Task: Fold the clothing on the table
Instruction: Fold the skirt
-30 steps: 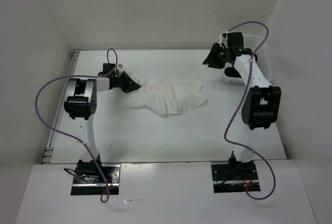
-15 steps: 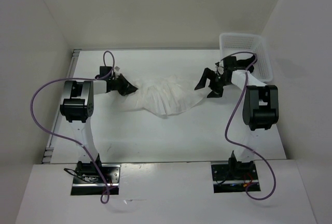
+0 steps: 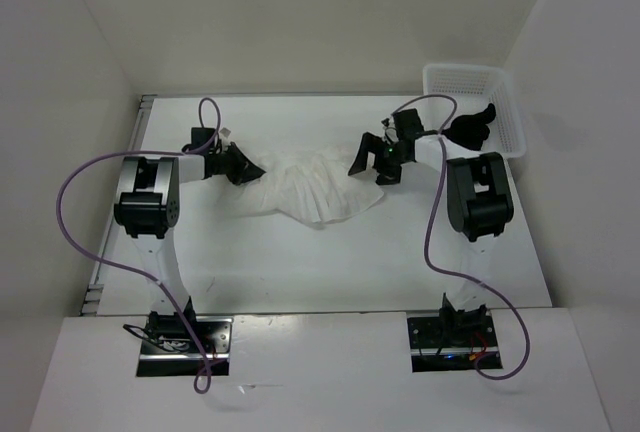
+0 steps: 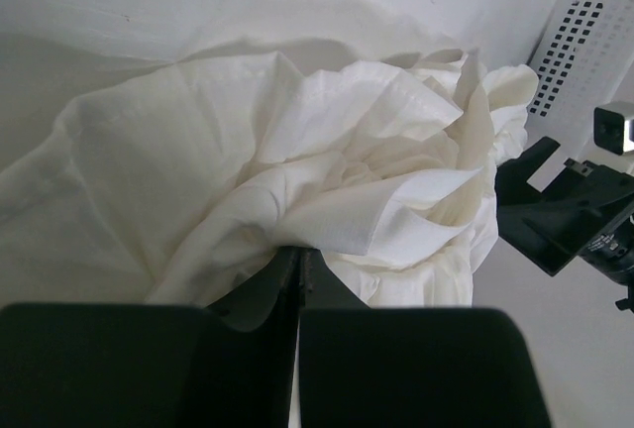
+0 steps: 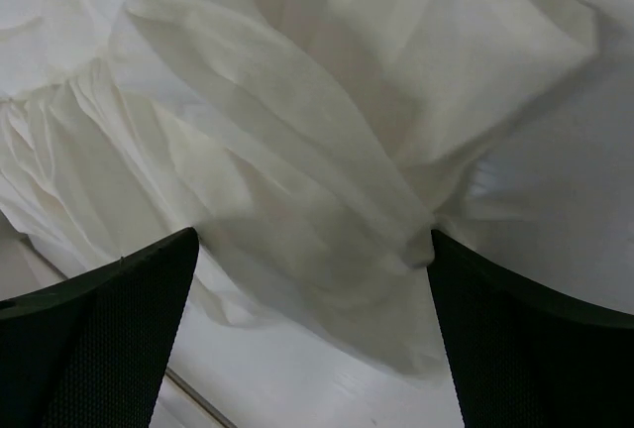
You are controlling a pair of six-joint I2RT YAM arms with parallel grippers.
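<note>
I will grab the bunched end of the clothing opposite my left gripper with my right gripper next. Then it can draw that end across for folding.
The clothing (image 3: pixel 320 187) is a white wrinkled heap in the middle of the table (image 3: pixel 300 262). My left gripper (image 3: pixel 255 166) is at its left end and shut on a fold of the fabric; in the left wrist view the closed tips (image 4: pixel 297 252) pinch the cloth (image 4: pixel 327 151). My right gripper (image 3: pixel 368 160) is at the heap's right end, open wide. In the right wrist view its two fingers (image 5: pixel 109 339) straddle the bunched fabric (image 5: pixel 297 121), which lies between and below them, not pinched.
A white mesh basket (image 3: pixel 470 102) stands at the back right corner, with a small black item (image 3: pixel 470 130) at its front rim. Walls close in on the left, back and right. Purple cables loop beside both arms.
The right arm has swung left from the basket to the clothing's right end, and its jaws have opened wide. The left gripper has kept its hold in place.
</note>
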